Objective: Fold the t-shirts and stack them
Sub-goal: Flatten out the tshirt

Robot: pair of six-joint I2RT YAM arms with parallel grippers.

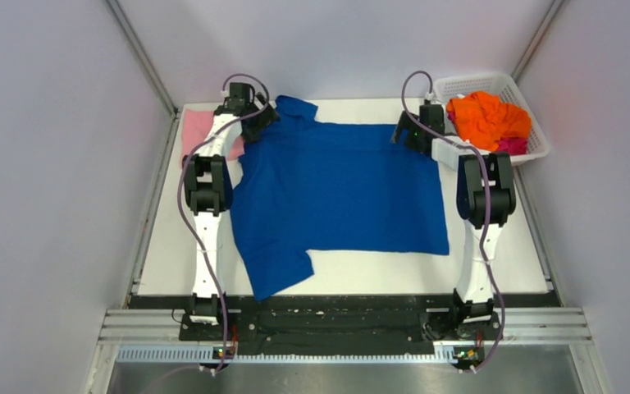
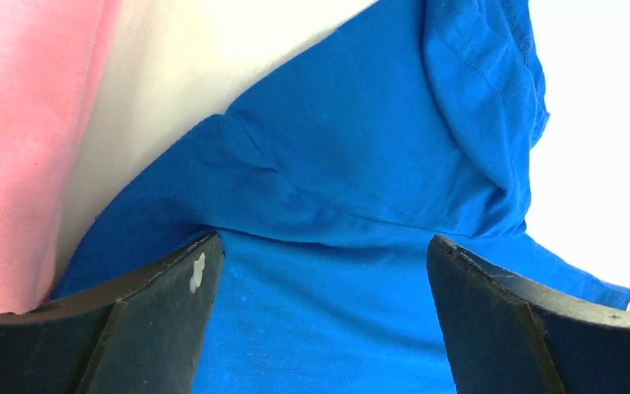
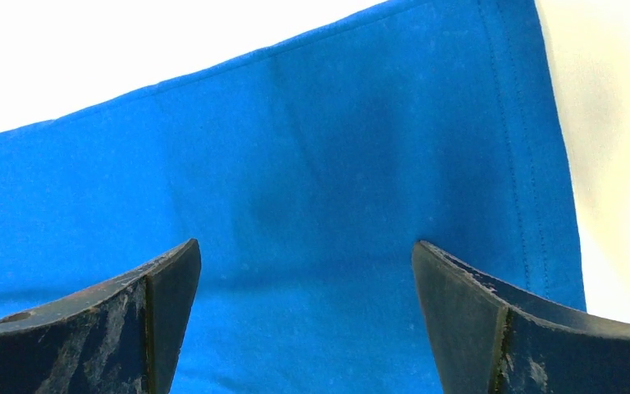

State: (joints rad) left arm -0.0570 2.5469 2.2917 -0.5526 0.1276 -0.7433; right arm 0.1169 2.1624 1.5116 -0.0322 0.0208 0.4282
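Next, the left gripper takes hold of the royal-blue t-shirt's near sleeve at its end corner (image 1: 262, 292), to fold the near side of the t-shirt over.
A royal-blue t-shirt (image 1: 340, 193) lies spread flat on the white table, one sleeve at the near left, another at the far left; no print shows. My left gripper (image 1: 256, 123) is open, low over the shirt's far-left shoulder beside the folded sleeve (image 2: 484, 107). My right gripper (image 1: 402, 131) is open, low over the shirt's far-right corner by the hem (image 3: 533, 164). A pink t-shirt (image 1: 201, 131) lies at the far left, partly under the left arm; it also shows in the left wrist view (image 2: 16, 148). Orange (image 1: 488, 119) and magenta (image 1: 513, 146) t-shirts lie bunched in the basket.
A white mesh basket (image 1: 467, 84) stands at the far right corner of the table. Grey walls close in the left, right and back. A black rail with the arm bases runs along the near edge (image 1: 336, 316).
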